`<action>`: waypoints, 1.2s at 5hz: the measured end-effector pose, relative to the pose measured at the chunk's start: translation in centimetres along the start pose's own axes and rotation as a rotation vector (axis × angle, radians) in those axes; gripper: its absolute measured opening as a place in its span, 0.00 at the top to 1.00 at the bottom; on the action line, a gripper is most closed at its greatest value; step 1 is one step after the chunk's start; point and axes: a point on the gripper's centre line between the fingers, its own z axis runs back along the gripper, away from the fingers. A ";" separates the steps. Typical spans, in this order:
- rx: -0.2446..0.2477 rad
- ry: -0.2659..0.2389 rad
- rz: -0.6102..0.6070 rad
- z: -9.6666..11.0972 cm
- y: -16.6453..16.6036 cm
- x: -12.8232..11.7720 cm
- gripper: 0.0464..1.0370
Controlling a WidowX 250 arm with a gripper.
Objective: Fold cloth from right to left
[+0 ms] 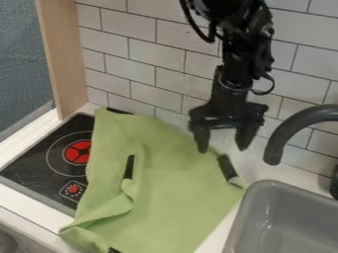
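Note:
I need to fold the cloth over toward the stove [39,155], so I should grab it next with my gripper by its dark-clipped edge beside the sink.
A green cloth [168,190] lies spread over the right part of the black stove [39,155] and the white counter beside it. Its left side has a raised fold, and its lower left corner is bunched up. Dark clip-like pieces show at the cloth's upper left edge, on its left part, at its right corner and at the bottom edge. The black gripper [223,144] hangs above the cloth's upper right edge, near the dark piece [227,167] at the right corner. Its fingers are spread, with nothing between them.
A grey sink [297,217] fills the lower right, with a dark curved faucet [287,131] to the right of the gripper. White wall tiles [155,54] rise behind the counter. A wooden panel [61,59] stands at the upper left, behind the stove.

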 end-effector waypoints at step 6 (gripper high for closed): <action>-0.014 0.121 -0.012 -4.3 -1.8 -1.1 0.42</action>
